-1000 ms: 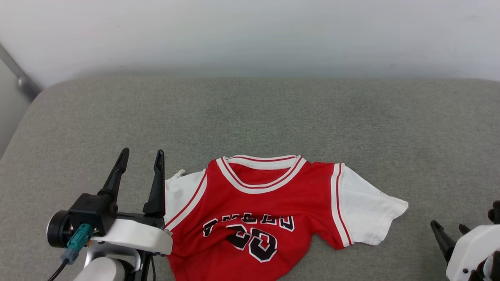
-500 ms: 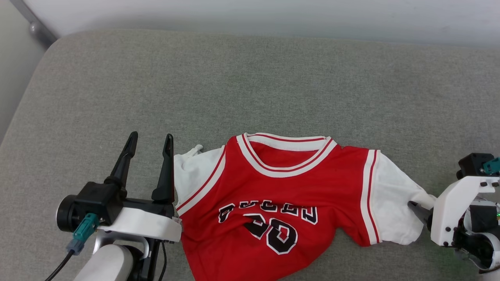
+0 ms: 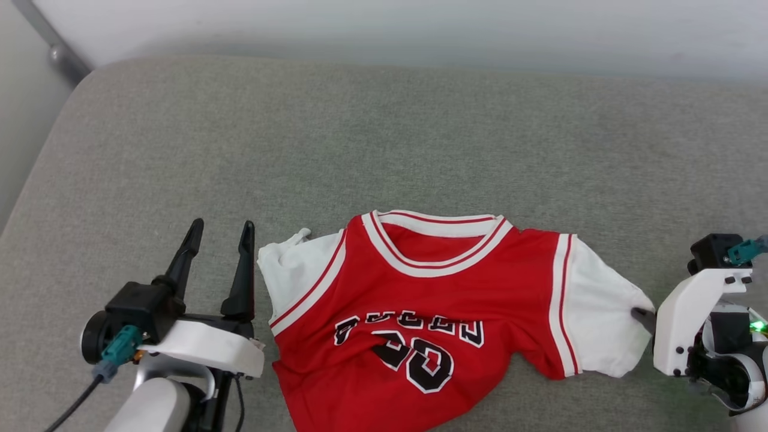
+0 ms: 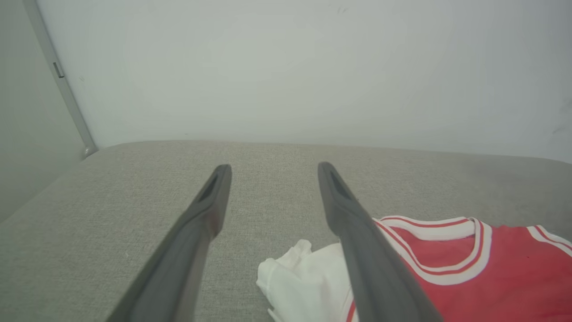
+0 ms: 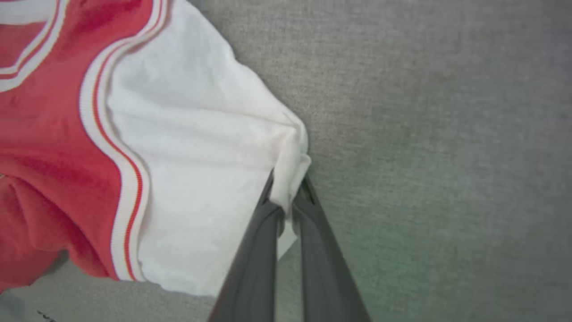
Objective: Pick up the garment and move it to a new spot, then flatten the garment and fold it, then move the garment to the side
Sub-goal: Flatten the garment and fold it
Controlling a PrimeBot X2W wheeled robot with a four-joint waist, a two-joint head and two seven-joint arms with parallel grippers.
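The garment's white sleeve is bunched up at its outer edge and the garment's red body [image 3: 432, 295] is still creased, so the robot's left gripper will pinch that sleeve edge [image 3: 267, 258] next.
The garment [image 3: 444, 306], a red jersey with white sleeves, striped trim and black lettering, lies face up and a little rumpled on the grey cushion [image 3: 384, 138]. My right gripper [image 3: 641, 314] is shut on the edge of its right white sleeve [image 5: 201, 170]; in the right wrist view the cloth is pinched between the fingertips [image 5: 287, 190]. My left gripper [image 3: 219, 231] stands open just left of the left sleeve [image 3: 294, 270], apart from it. In the left wrist view its open fingers [image 4: 348, 210] point over the cushion, with the bunched sleeve [image 4: 304, 281] below the right one.
The grey cushion runs wide beyond and to both sides of the jersey, with a pale wall [image 3: 384, 24] behind it. A grey metal bar [image 3: 51, 45] runs down the far left corner. The cushion's rounded left edge [image 3: 36, 174] drops away.
The camera shifted between frames. My right gripper came in from the lower right to the right sleeve's edge and shut on it. The left gripper stayed open beside the left sleeve.
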